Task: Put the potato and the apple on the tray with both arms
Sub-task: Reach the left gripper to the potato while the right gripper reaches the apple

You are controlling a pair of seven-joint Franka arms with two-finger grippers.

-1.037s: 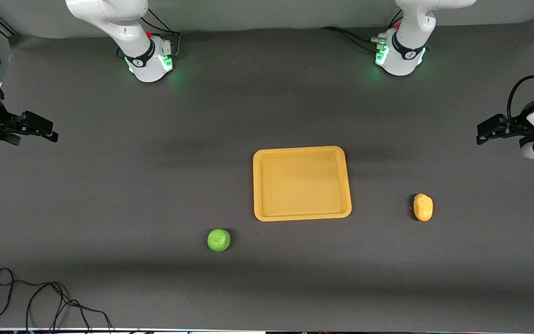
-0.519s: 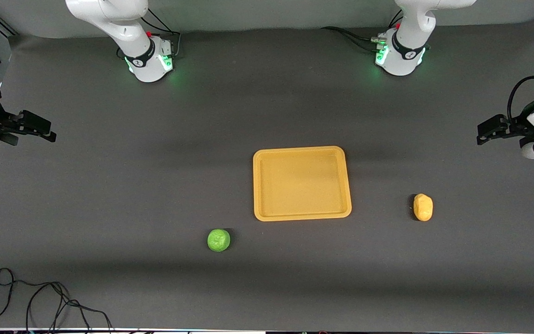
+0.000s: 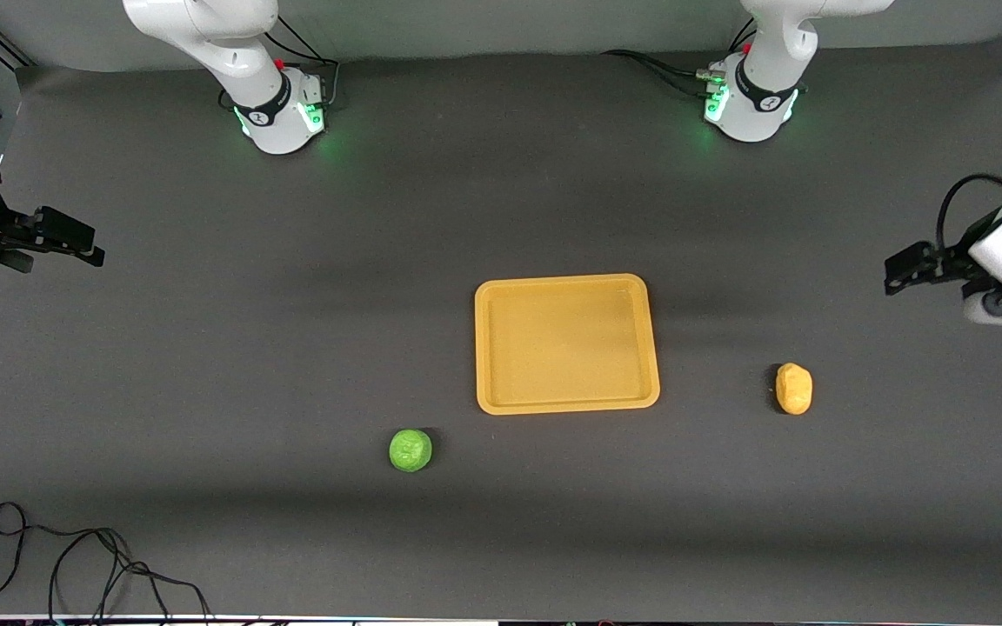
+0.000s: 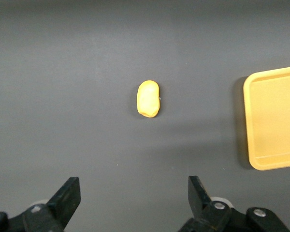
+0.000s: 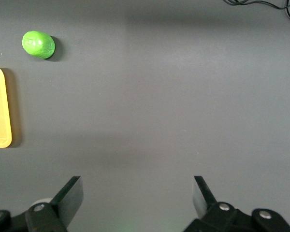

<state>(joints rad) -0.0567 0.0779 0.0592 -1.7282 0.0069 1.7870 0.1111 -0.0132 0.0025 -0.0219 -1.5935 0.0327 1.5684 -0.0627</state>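
My left gripper grabs the potato by its rounded middle (image 3: 793,388) (image 4: 148,98) next, to place the potato on the tray.
The yellow-orange tray (image 3: 501,404) lies mid-table and holds nothing. The potato (image 3: 793,388) lies on the table toward the left arm's end; it also shows in the left wrist view (image 4: 148,98). The green apple (image 3: 410,449) lies nearer the front camera than the tray, toward the right arm's end, and shows in the right wrist view (image 5: 38,44). My left gripper (image 3: 899,270) is open and empty, up over bare table at its own end. My right gripper (image 3: 88,245) is open and empty over bare table at its end.
The tray's edge shows in the left wrist view (image 4: 253,125) and the right wrist view (image 5: 0,130). Black cables (image 3: 75,561) lie at the table's front corner at the right arm's end. The arm bases (image 3: 279,109) stand along the table's back edge.
My left gripper has moved toward the front camera, closer to the potato. My right gripper drifted slightly outward. Potato, apple and tray have not moved.
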